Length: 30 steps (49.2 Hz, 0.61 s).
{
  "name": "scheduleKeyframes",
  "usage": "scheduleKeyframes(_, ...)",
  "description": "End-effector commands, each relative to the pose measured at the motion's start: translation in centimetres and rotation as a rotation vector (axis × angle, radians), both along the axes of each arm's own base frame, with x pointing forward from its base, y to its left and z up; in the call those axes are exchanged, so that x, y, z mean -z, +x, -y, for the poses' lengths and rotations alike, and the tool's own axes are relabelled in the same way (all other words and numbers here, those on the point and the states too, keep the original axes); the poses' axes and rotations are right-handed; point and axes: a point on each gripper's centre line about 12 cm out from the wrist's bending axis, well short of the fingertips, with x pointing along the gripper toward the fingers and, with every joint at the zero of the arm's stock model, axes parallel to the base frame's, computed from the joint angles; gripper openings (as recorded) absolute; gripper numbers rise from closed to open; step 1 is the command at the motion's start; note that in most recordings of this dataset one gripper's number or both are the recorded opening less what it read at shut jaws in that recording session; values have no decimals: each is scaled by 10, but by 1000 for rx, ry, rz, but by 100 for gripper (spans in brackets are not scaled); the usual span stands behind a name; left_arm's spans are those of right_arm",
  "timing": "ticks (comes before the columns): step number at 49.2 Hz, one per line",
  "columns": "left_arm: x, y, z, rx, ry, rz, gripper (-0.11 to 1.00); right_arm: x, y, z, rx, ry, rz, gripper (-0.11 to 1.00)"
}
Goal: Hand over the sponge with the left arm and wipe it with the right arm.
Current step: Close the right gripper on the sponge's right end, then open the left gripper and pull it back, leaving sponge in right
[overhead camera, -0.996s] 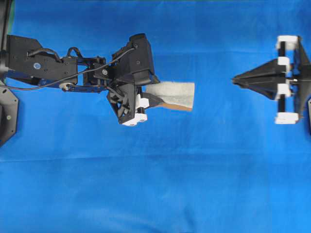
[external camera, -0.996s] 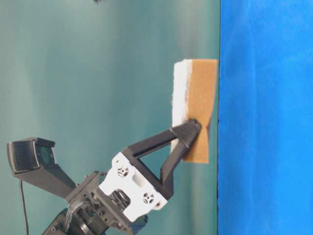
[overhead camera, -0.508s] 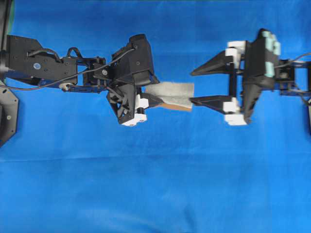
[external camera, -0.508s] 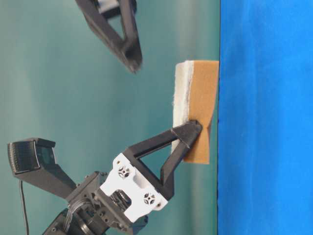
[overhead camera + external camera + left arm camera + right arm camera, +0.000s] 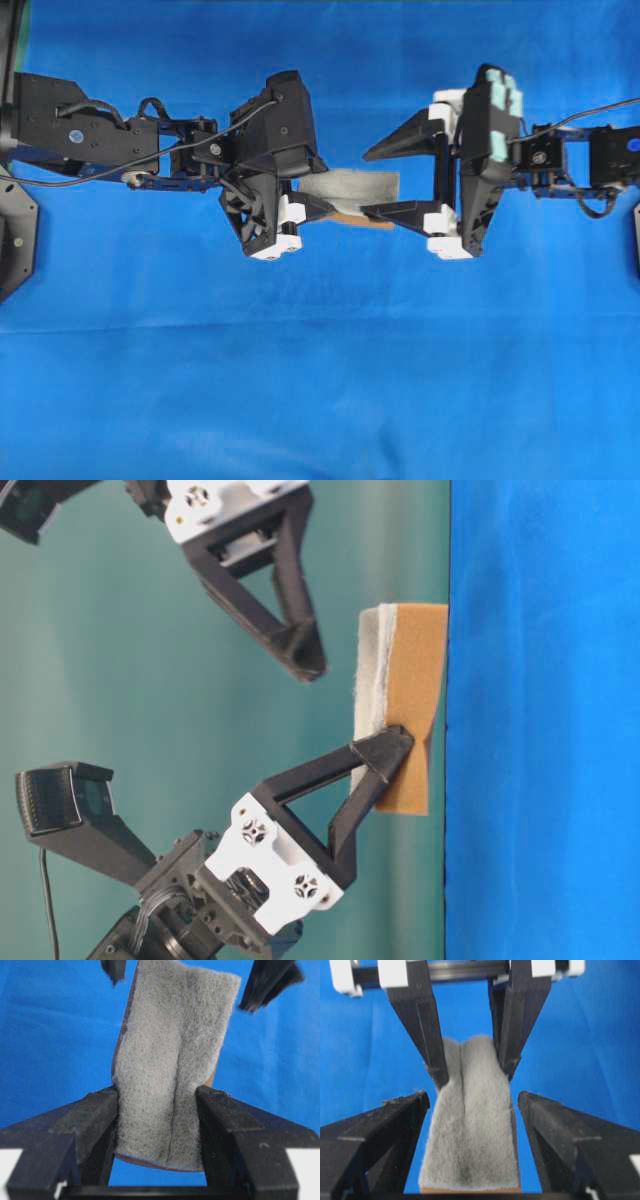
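Observation:
I need to grab the sponge by its loose end with my right gripper next, because the fingers of my left gripper are closed around one end of the sponge.
The sponge hangs in the air above the blue cloth, grey scouring face up and orange foam underneath. My left gripper is shut on its left end, and the fingers pinch it so that the pad creases lengthwise. My right gripper, on the arm with teal pads, stands open, its jaws still above the sponge's free end. Blue gaps show between its fingers and the sponge. From table level only one right finger shows, apart from the sponge.
A blue cloth covers the table under both arms. The left arm's black links reach in from the left edge, and the right arm's wrist from the right. A black base plate sits at the far left.
My right gripper opened wide and came in from the right edge until its jaws hover above the sponge's free end. The left gripper and the sponge stayed put.

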Motion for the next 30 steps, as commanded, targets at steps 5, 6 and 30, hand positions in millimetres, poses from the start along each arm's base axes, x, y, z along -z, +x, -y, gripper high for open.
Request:
scheduleKeyframes(5,-17,0,1,2,5,49,40,3,10,-1,-3,7,-24,73)
scheduleKeyframes(6,-16,0,1,2,5,47,40,5,10,-1,-3,9,-35,73)
scheduleKeyframes(30,-16,1,2,8,8,50,35,20,16,0,-7,1,-100,72)
